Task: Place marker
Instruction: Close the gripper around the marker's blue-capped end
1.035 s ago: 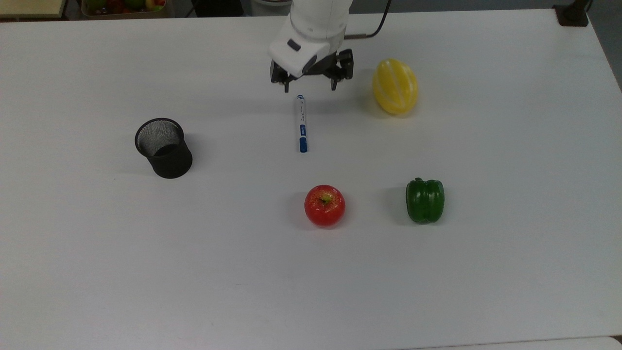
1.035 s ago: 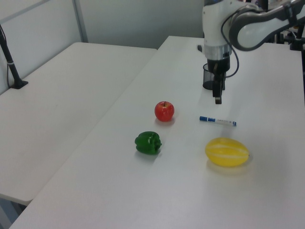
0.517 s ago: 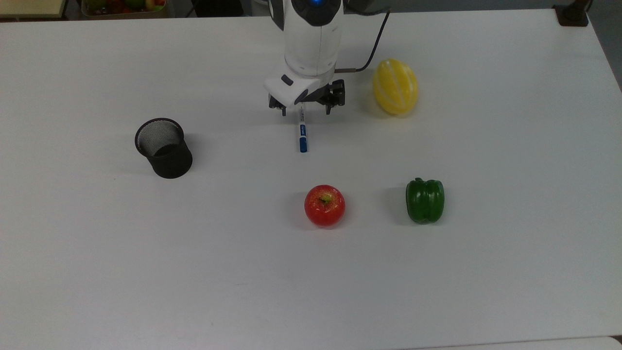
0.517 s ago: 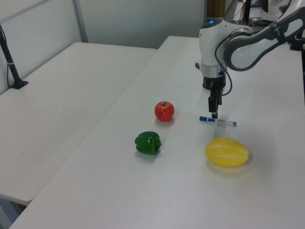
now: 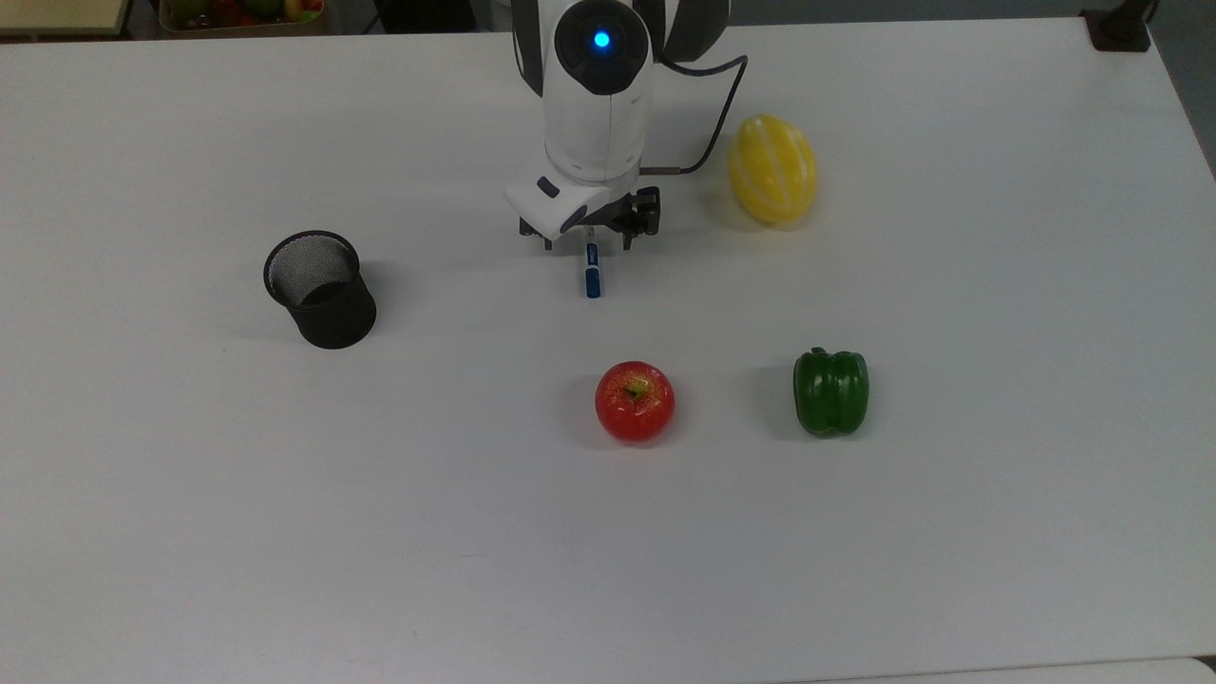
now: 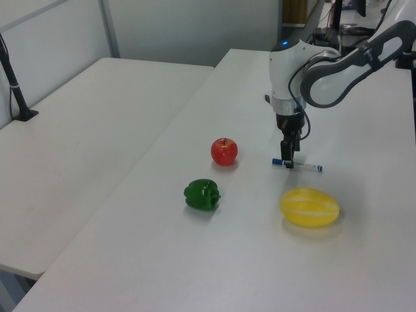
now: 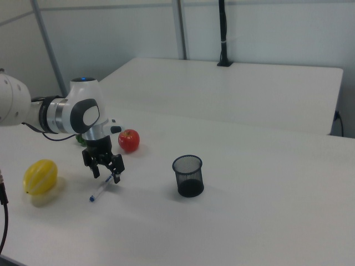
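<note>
Next, my gripper takes hold of the marker by its body [image 6: 285,163] beside the blue cap, which leaves the marker's opposite end [image 6: 317,168] free for placing.
The marker [image 5: 592,273] lies flat on the white table [image 5: 285,532], a slim white pen with a blue cap pointing toward the top view's bottom. Its far half is hidden under the arm's hand in the top view. My gripper [image 5: 587,240] is down low over the marker, open, with one finger on each side of the barrel. In the left view the gripper [image 6: 289,160] reaches down to the marker [image 6: 308,167] near its blue cap end. The right view shows the gripper [image 7: 106,175] spread just above the marker [image 7: 99,192].
A black mesh cup [image 5: 319,288] stands upright toward the top view's left. A yellow melon [image 5: 772,168] lies to the right of the gripper. A red apple [image 5: 635,401] and a green pepper [image 5: 831,391] sit nearer the front edge.
The gripper has come down from above the marker until it straddles the barrel, still open. The marker has not moved.
</note>
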`<state>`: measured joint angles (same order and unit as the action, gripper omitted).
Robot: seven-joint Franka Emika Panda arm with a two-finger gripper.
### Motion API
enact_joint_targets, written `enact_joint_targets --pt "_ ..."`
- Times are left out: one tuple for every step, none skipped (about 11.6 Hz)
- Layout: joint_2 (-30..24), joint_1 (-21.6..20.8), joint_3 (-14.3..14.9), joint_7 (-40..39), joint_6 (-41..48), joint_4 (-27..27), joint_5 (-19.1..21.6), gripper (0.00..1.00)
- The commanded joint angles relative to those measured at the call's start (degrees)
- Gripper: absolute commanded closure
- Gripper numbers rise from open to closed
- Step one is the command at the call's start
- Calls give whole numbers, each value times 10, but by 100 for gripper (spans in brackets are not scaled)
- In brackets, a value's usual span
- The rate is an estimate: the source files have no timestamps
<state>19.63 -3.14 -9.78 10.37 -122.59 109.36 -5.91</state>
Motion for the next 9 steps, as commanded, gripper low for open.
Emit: enact_joint_targets --pt "6 -2 3 16 -28 5 -20 25" --pt "10 -2 3 16 -32 4 -21 36" --pt "12 -2 3 16 -32 3 -21 43" --pt "12 -1 3 16 -34 3 -21 49" --pt "12 -1 3 16 -38 3 -21 57" --pt "12 1 3 16 -38 2 -21 65" --pt "12 1 3 16 -38 2 -21 71" --pt "11 1 3 16 -38 2 -21 73" --pt "11 1 3 16 -38 2 -21 78"
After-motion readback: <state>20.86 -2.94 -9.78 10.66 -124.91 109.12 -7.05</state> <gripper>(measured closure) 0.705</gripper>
